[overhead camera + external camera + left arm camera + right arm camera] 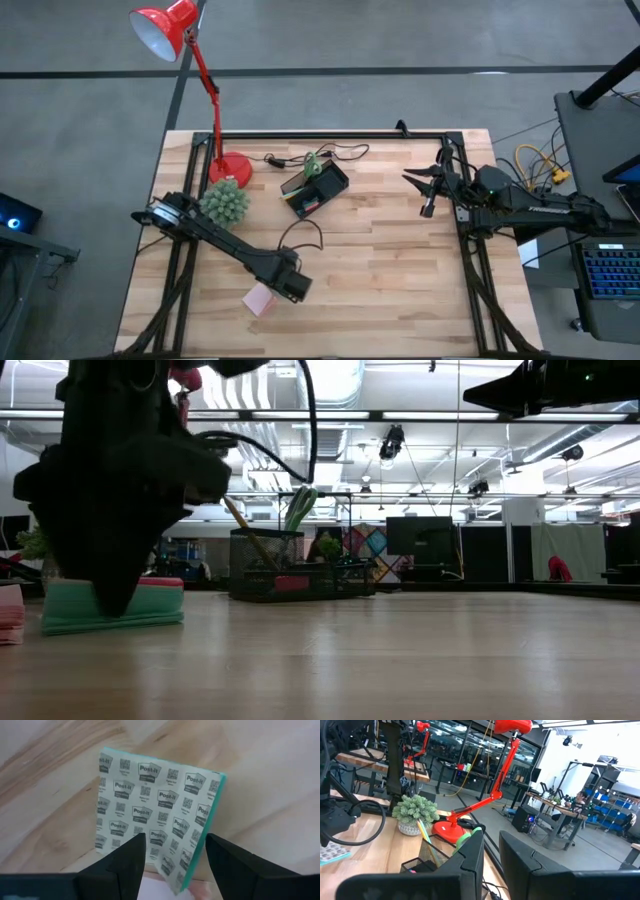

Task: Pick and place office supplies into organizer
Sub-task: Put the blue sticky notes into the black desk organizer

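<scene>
My left gripper grabs the patterned block by its corner over the pink pad (178, 882) next. Then the block goes into the black organizer.
The green-white patterned block (155, 815) lies flat on the wood with one corner over the pink sticky-note pad (258, 298). My left gripper (175, 857) is open and low over this block, one finger on each side of its near corner. In the low view it (110, 595) reaches down to the green block (150, 610); I cannot tell whether it touches. The black mesh organizer (315, 188) stands at the table's far middle, with green-handled scissors (312, 163) and a pencil (243, 528) sticking up from it. My right gripper (425, 190) waits raised at the far right, fingers nearly together, holding nothing.
A red desk lamp stands on its round base (232, 167) at the far left, with a small potted plant (224, 203) beside it. A black cable (300, 232) loops above the left arm's wrist. Bare wood spans the table's middle and right (400, 280).
</scene>
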{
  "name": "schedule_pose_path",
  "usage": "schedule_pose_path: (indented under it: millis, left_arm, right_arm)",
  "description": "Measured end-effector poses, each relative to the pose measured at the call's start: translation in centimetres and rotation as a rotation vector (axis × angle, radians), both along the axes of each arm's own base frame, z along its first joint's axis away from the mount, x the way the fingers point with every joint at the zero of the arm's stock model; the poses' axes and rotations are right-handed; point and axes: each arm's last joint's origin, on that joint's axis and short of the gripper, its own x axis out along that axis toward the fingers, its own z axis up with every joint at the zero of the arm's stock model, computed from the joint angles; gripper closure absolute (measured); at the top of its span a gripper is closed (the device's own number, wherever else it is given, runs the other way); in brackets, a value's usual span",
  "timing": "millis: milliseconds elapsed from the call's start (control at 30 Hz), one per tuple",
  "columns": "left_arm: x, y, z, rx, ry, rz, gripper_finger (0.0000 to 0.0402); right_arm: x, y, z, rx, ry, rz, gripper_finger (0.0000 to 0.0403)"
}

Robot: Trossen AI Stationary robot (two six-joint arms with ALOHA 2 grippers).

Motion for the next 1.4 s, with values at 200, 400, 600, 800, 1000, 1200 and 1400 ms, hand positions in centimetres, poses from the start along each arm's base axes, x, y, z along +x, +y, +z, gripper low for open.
schedule_pose_path:
  millis: [200, 400, 600, 800, 1000, 1200, 1400]
  left_arm:
    - [-0.3, 0.2, -0.4, 0.009, 0.018, 0.003, 0.0208]
    - [-0.3, 0.2, -0.5, 0.009, 0.019, 0.002, 0.0213]
    - [-0.4, 0.2, -0.5, 0.011, 0.022, -0.031, 0.0271]
    - [-0.4, 0.2, -0.5, 0.004, 0.027, -0.085, 0.0364]
    - [-0.5, 0.1, -0.5, -0.023, 0.037, -0.137, 0.0395]
    - [-0.4, 0.1, 0.0, -0.049, 0.030, -0.176, 0.0401]
    - [0.0, 0.4, 2.1, -0.065, -0.043, -0.216, 0.0401]
  right_arm:
    - [0.0, 0.0, 0.0, 0.000, 0.000, 0.000, 0.0351]
    - [0.0, 0.0, 0.0, 0.000, 0.000, 0.000, 0.0351]
    - [0.0, 0.0, 0.0, 0.000, 0.000, 0.000, 0.0351]
    - [0.0, 0.0, 0.0, 0.000, 0.001, 0.000, 0.0351]
    - [0.0, 0.0, -0.1, 0.002, 0.008, 0.000, 0.0351]
    - [0.0, 0.0, -0.1, 0.002, 0.008, 0.000, 0.0351]
    - [0.0, 0.0, -0.1, 0.001, 0.007, 0.000, 0.0351]
